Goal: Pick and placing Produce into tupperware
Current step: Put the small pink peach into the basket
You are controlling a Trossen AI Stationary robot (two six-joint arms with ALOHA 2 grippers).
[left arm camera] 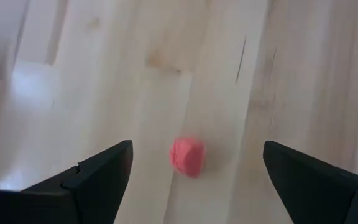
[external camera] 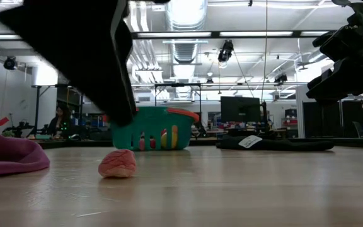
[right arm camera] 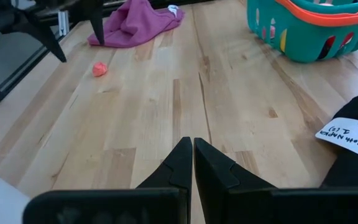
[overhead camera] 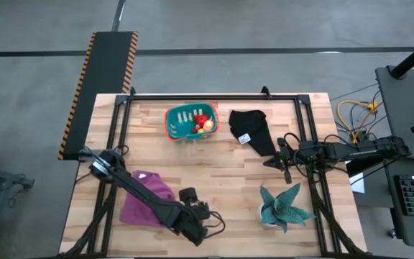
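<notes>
My left gripper should next grab the small pink piece of produce by its rounded sides, to put it in the teal basket (overhead camera: pixel 191 122).
A small pink piece of produce (left arm camera: pixel 188 156) lies on the bare wood near the table's front, also visible in the low view (external camera: pixel 117 163) and the right wrist view (right arm camera: pixel 99 69). My left gripper (left arm camera: pixel 197 149) hangs open just above it, one finger on either side, touching nothing. In the high view, that gripper (overhead camera: pixel 190 198) hides the piece. The teal basket (overhead camera: pixel 191 122) stands at the far middle with red and yellow produce inside. My right gripper (right arm camera: pixel 193 155) waits shut at the table's right side (overhead camera: pixel 282 164).
A purple cloth (overhead camera: pixel 146 198) lies bunched just left of my left gripper. A black cloth with a white label (overhead camera: pixel 254 133) lies right of the basket. A teal spiky plant (overhead camera: pixel 284 207) stands at the front right. Bare wood lies between the pink piece and the basket.
</notes>
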